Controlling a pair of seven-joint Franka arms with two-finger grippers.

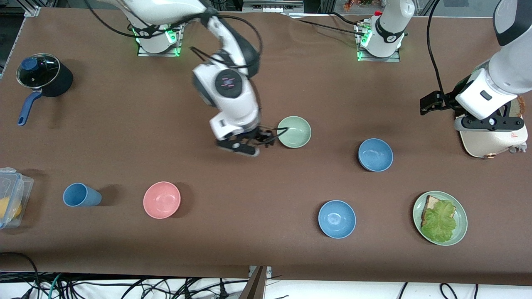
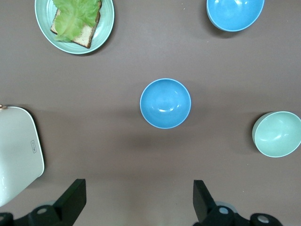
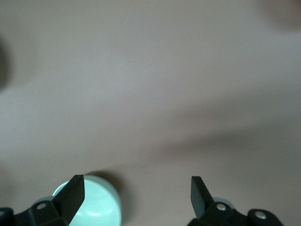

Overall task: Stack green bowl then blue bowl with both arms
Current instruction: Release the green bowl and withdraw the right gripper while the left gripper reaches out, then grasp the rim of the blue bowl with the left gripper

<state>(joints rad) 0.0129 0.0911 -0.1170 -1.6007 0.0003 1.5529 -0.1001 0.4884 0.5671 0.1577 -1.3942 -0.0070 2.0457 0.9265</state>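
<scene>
Next, my left gripper grabs the blue bowl by its rim. Then it stacks it in the pale green bowl.
The pale green bowl stands upright on the table near its middle. My right gripper hangs just beside it, toward the right arm's end, and is open with nothing held. In the right wrist view the green bowl shows next to one finger. The duller blue bowl sits toward the left arm's end, and lies at the centre of the left wrist view. My left gripper waits open and empty, up over a white appliance.
A brighter blue bowl and a green plate with bread and lettuce lie nearer the camera. A pink bowl, blue cup, plastic box and lidded pot stand toward the right arm's end.
</scene>
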